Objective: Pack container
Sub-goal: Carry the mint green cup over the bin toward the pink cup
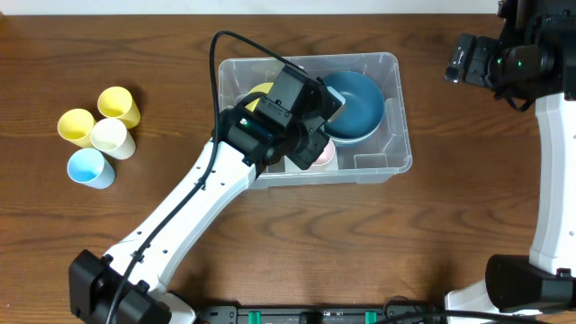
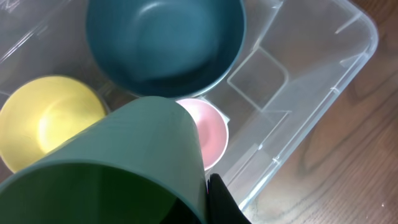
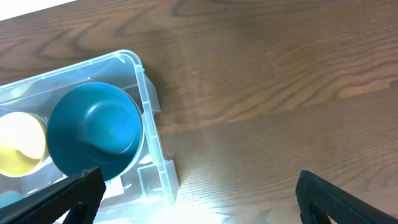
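The tilted teal-green cup's end is beside the pink cup's opening, so my left gripper must stay closed on it for now, or it would end beside the pink cup. I should lower my left gripper about 6 cm and move it about 3 cm to the right first, then let go of the teal-green cup.
The clear container (image 1: 396,135) stands mid-table. Inside it are a dark blue bowl (image 1: 358,103), a yellow bowl (image 1: 261,92) and a pink cup (image 1: 326,158). My left gripper (image 1: 306,130) hangs over the container's middle, shut on a teal-green cup (image 2: 130,162) that lies tilted over the pink cup (image 2: 212,132). One black finger (image 2: 222,200) presses the cup's side; the other finger is hidden. My right gripper (image 3: 199,208) is open and empty above bare table, right of the container (image 3: 152,124).
Several loose cups stand at the table's left: two yellow (image 1: 76,126) (image 1: 119,105), one cream (image 1: 112,139), one light blue (image 1: 90,167). The right arm's body (image 1: 504,58) is at the far right, its base (image 1: 531,279) at the front right.
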